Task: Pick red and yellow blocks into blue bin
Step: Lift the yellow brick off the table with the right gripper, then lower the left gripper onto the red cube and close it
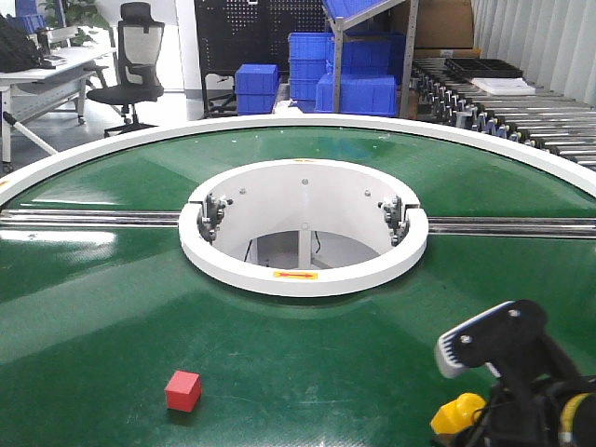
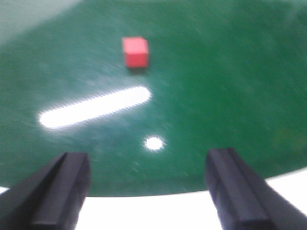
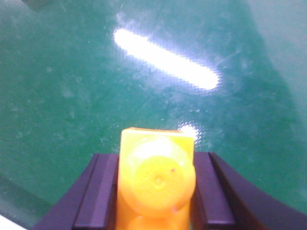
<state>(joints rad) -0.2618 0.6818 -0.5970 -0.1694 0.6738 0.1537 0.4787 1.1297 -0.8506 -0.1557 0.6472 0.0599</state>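
Note:
My left gripper grabs the red cube [image 1: 182,390] by opposite sides next, for the blue bin.
The red cube [image 1: 182,390] sits on the green table at the near left. In the left wrist view the red cube [image 2: 135,51] lies well ahead of my left gripper [image 2: 148,163], which is open and empty above the table's white edge. My right gripper [image 3: 157,160] is shut on the yellow studded brick [image 3: 157,177], held clear above the green surface. In the front view the right gripper [image 1: 463,416] and the yellow brick [image 1: 456,412] are at the bottom right. Blue bins are in view beyond the table.
A white ring [image 1: 303,270] surrounds the hole at the middle of the round green table [image 1: 112,317]. Metal rails [image 1: 88,219] run left and right from it. Stacked blue bins [image 1: 354,93], an office chair [image 1: 135,65] and a roller conveyor [image 1: 531,116] stand beyond the table.

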